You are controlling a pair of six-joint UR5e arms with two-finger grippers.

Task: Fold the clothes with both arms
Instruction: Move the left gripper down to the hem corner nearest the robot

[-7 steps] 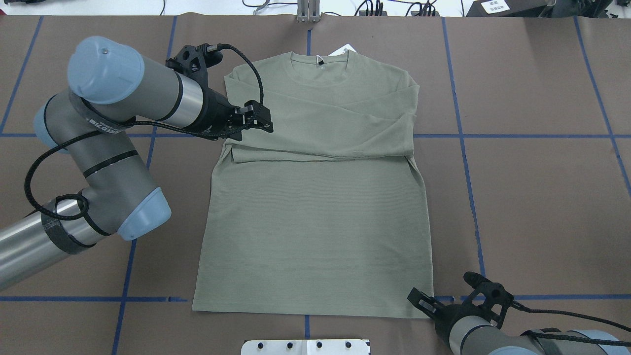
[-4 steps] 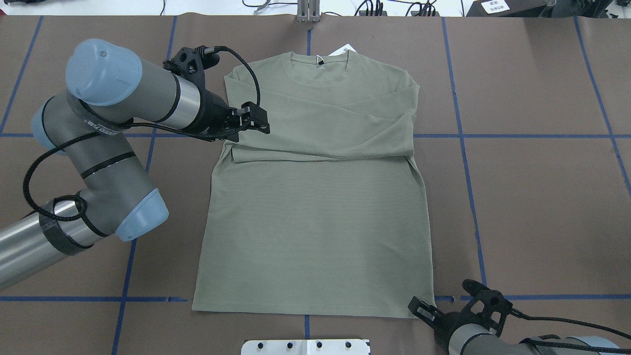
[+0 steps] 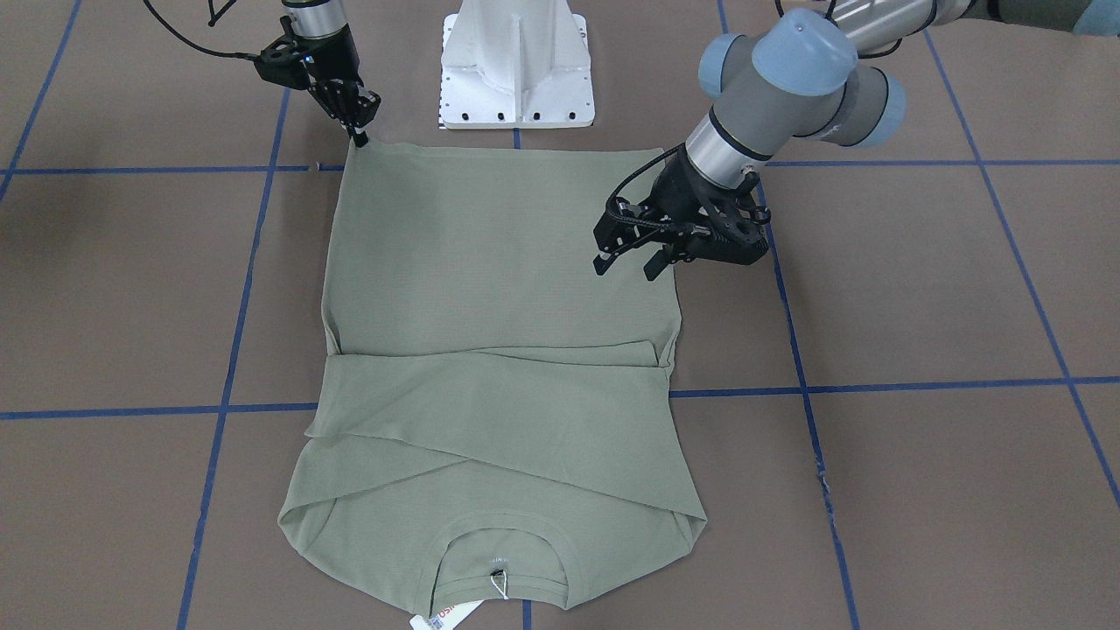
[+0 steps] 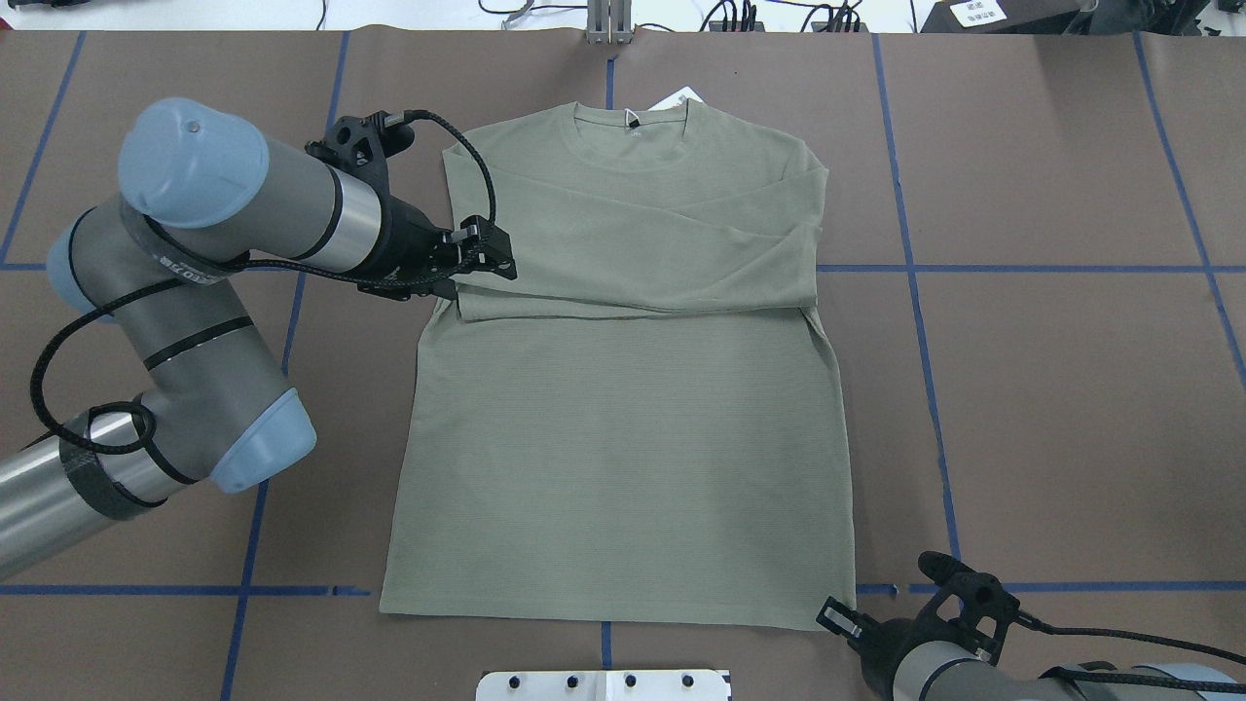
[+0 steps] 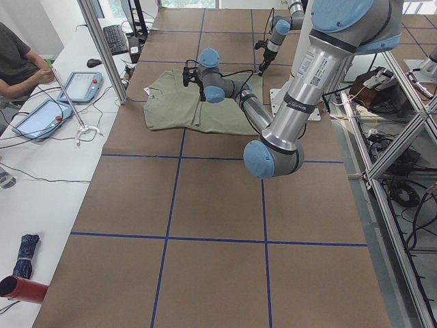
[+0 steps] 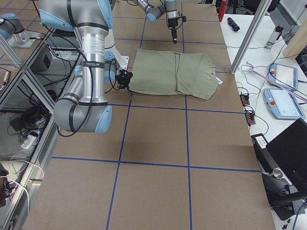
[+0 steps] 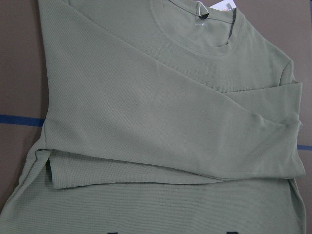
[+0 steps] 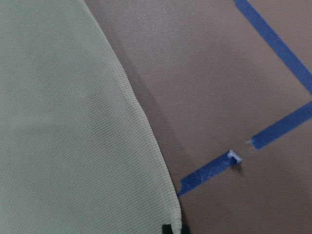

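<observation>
The shirt needs to be folded up next, so my left gripper should grab it by its hem corner [image 3: 653,157].
The olive-green shirt [image 4: 623,409] lies flat, front up, with both sleeves folded across the chest; it also shows in the front view [image 3: 499,289] and the left wrist view [image 7: 156,112]. Its white price tag [image 4: 678,97] sticks out at the neck. My left gripper [image 4: 482,268] hovers open above the shirt's left edge by the folded sleeves, its jaws apart in the front view [image 3: 626,265]. My right gripper [image 3: 360,136] has its tips close together, touching the shirt's near right hem corner [image 8: 165,195]. They pinch the cloth of the corner between them.
The white pedestal [image 3: 516,66] stands at the table's near edge, just behind the hem. Blue tape lines [image 4: 1022,268] cross the brown table. An operator [image 5: 17,61] sits with tablets [image 5: 41,116] beyond the far edge.
My left gripper has moved only slightly left and toward the robot, staying over the shirt's left edge. My right gripper has closed its jaws on the hem corner. The shirt has not moved.
</observation>
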